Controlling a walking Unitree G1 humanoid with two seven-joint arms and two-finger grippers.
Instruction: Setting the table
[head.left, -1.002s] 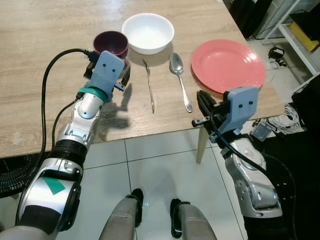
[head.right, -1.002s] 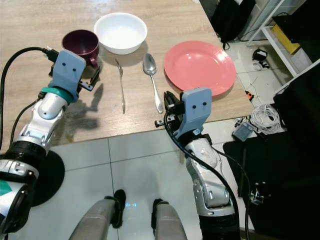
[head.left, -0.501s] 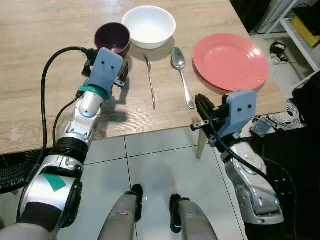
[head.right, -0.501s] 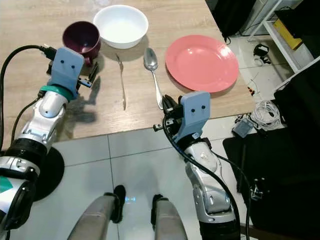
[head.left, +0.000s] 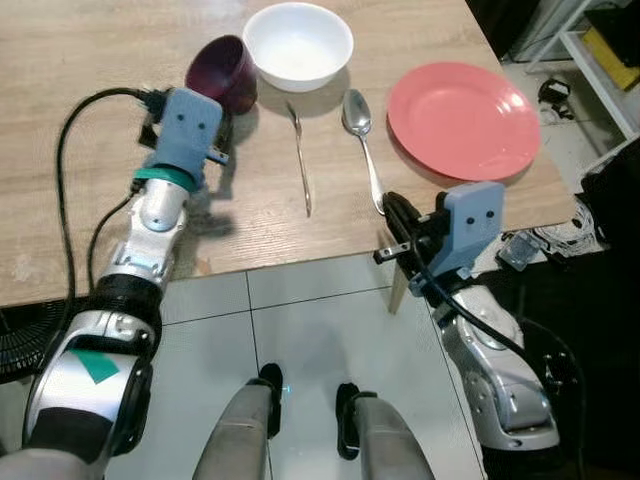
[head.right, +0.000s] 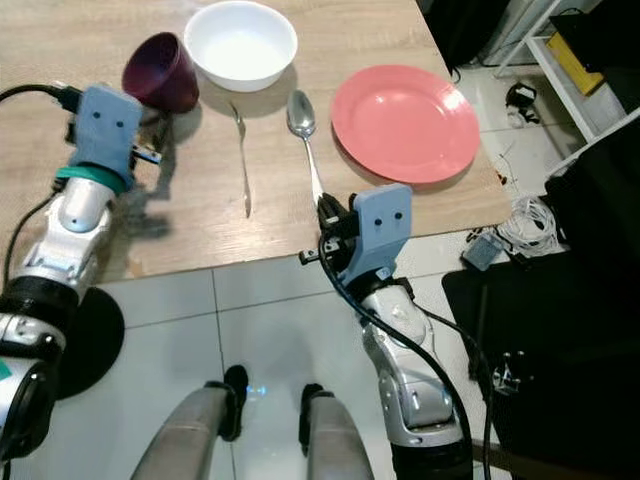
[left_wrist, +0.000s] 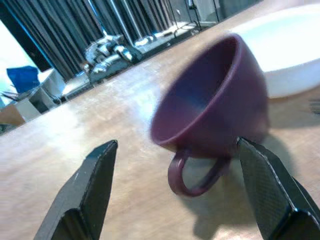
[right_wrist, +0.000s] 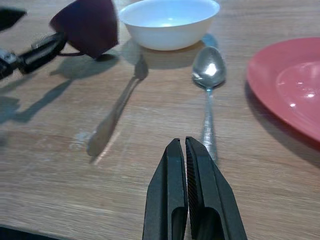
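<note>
I need to grab the mug by its slim handle (left_wrist: 188, 190) with my left gripper next, because the mug's round body is wider than my left gripper's open fingers.
A dark purple mug (head.left: 222, 72) is tipped on the wooden table (head.left: 80, 60), its mouth facing left, next to the white bowl (head.left: 298, 45). My left gripper (left_wrist: 176, 144) is open, with the mug's handle between its fingers (left_wrist: 90, 190); the mug looks blurred. A fork (head.left: 301, 160) and a spoon (head.left: 362, 140) lie side by side in front of the bowl. To their right sits a pink plate (head.left: 462, 118). My right gripper (right_wrist: 181, 146) is shut and empty, hovering at the table's front edge just short of the spoon's handle.
The table's front edge and its right corner are close to my right arm (head.left: 470, 230). Below lies white tiled floor (head.left: 300, 330) with my feet. A black cable (head.left: 75, 180) loops off my left arm. Clutter and cables lie on the floor at right.
The mug stood upright before and now leans over with its mouth to the left. My left gripper has shifted left beside it. The right gripper stays shut near the table edge.
</note>
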